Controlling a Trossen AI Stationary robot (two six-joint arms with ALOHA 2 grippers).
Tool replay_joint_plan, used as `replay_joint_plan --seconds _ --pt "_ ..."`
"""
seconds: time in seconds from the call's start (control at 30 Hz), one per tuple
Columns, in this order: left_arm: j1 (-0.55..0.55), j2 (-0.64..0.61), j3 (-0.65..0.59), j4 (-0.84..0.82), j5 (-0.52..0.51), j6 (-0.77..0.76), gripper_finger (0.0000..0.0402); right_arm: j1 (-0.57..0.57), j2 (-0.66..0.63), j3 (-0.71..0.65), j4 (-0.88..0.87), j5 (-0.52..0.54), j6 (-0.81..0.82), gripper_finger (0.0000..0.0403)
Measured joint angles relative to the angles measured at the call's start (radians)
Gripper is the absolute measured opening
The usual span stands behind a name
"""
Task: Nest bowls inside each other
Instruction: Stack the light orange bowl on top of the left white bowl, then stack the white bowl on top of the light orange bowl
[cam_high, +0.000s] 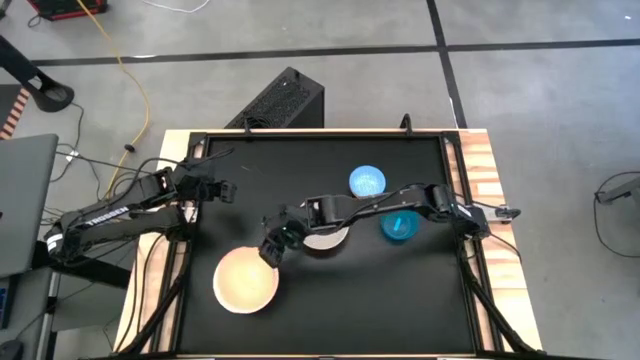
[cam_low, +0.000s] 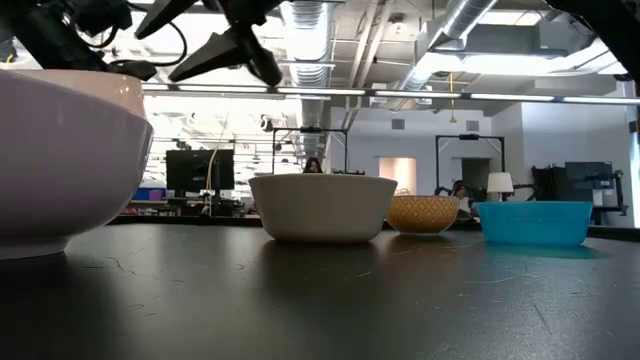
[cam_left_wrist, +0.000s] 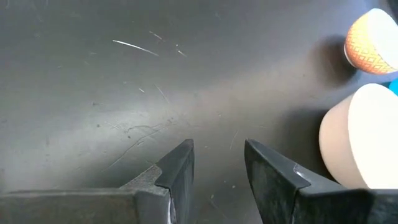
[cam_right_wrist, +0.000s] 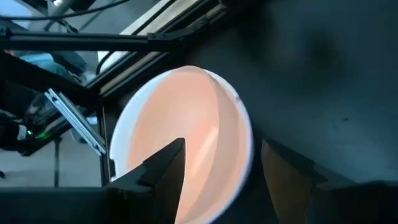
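My right gripper grabs the beige bowl by its rim (cam_high: 326, 248) next, to nest it inside the pink bowl (cam_high: 244, 279).
A white bowl (cam_high: 222, 290) stands near the table's front left, and a pink bowl (cam_right_wrist: 186, 130) rests inside it. My right gripper (cam_high: 272, 250) hangs open just above this pair's far right rim, touching nothing. Under my right arm stands a beige bowl (cam_high: 325, 240). To its right is a teal bowl (cam_high: 400, 227). The small light blue bowl (cam_high: 367, 181), orange-patterned outside (cam_low: 423, 213), stands farther back. My left gripper (cam_high: 225, 190) waits open at the far left, above bare table.
The table has raised black side rails (cam_high: 490, 180). A black box (cam_high: 285, 100) stands on the floor behind the far edge, and a laptop (cam_high: 20, 200) lies off the left side. Bare black tabletop (cam_high: 400, 300) lies at the near right.
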Motion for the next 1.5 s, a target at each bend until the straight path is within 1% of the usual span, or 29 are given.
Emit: replay_joint_plan --seconds 0.07,0.13,0.23,0.33,0.5,0.53,0.57,0.63,0.7,0.73,0.83,0.9,1.1,1.23,1.3,1.37,1.5 --pt "-0.004 0.000 0.000 0.000 -0.007 -0.001 0.0130 -0.001 -0.013 0.000 -0.001 -0.054 -0.038 0.0216" --pt "-0.007 0.000 0.000 0.000 -0.012 -0.003 0.0130 -0.001 -0.017 0.000 0.030 -0.163 -0.077 0.0213" --pt "-0.007 0.000 0.000 0.001 -0.015 -0.003 0.0130 0.000 -0.005 0.000 0.076 -0.284 -0.084 0.0190" --pt "-0.007 0.000 0.000 0.001 -0.019 -0.003 0.0130 0.001 0.036 0.001 0.109 -0.329 -0.078 0.0139" --pt "-0.007 0.000 0.000 0.001 -0.019 -0.003 0.0130 -0.001 0.101 -0.001 0.110 -0.330 -0.069 0.0027" --pt "-0.007 0.000 0.000 0.001 -0.019 -0.003 0.0130 -0.002 0.106 -0.001 0.117 -0.330 -0.063 0.0014" --pt "-0.007 0.000 0.000 0.001 -0.019 -0.003 0.0130 -0.003 0.109 -0.001 0.119 -0.329 -0.058 0.0009" --pt "-0.007 0.000 0.000 0.001 -0.019 -0.003 0.0130 -0.005 0.119 -0.001 0.151 -0.329 -0.054 0.0013" --pt "-0.007 0.000 0.000 -0.001 -0.019 -0.003 0.0130 -0.006 0.121 -0.001 0.144 -0.325 -0.048 0.0013" --pt "-0.007 0.000 0.000 -0.002 -0.019 -0.003 0.0130 -0.007 0.122 -0.001 0.143 -0.309 -0.045 0.0011" --pt "-0.007 0.000 0.000 -0.002 -0.019 -0.003 0.0130 -0.010 0.122 -0.001 0.109 -0.210 -0.022 0.0003" --pt "-0.007 0.000 0.000 -0.002 -0.018 -0.003 0.0130 -0.018 0.122 -0.001 0.092 -0.179 -0.020 0.0004" --pt "-0.007 0.000 0.000 -0.002 -0.019 -0.003 0.0130 -0.033 0.122 -0.001 0.091 -0.176 -0.020 0.0002" --pt "-0.007 0.000 0.000 -0.003 -0.019 -0.003 0.0130 -0.045 0.108 -0.001 0.077 -0.247 -0.021 0.0002" --pt "-0.007 0.000 0.000 -0.003 -0.019 -0.001 0.0130 -0.054 0.078 -0.001 0.030 -0.274 -0.040 0.0002" --pt "-0.007 0.000 0.000 -0.004 -0.019 -0.001 0.0130 -0.068 0.036 -0.001 -0.055 -0.271 -0.075 0.0002" --pt "-0.007 0.000 0.000 -0.004 -0.019 -0.001 0.0130 -0.092 -0.056 -0.001 -0.291 -0.173 -0.174 0.0002"
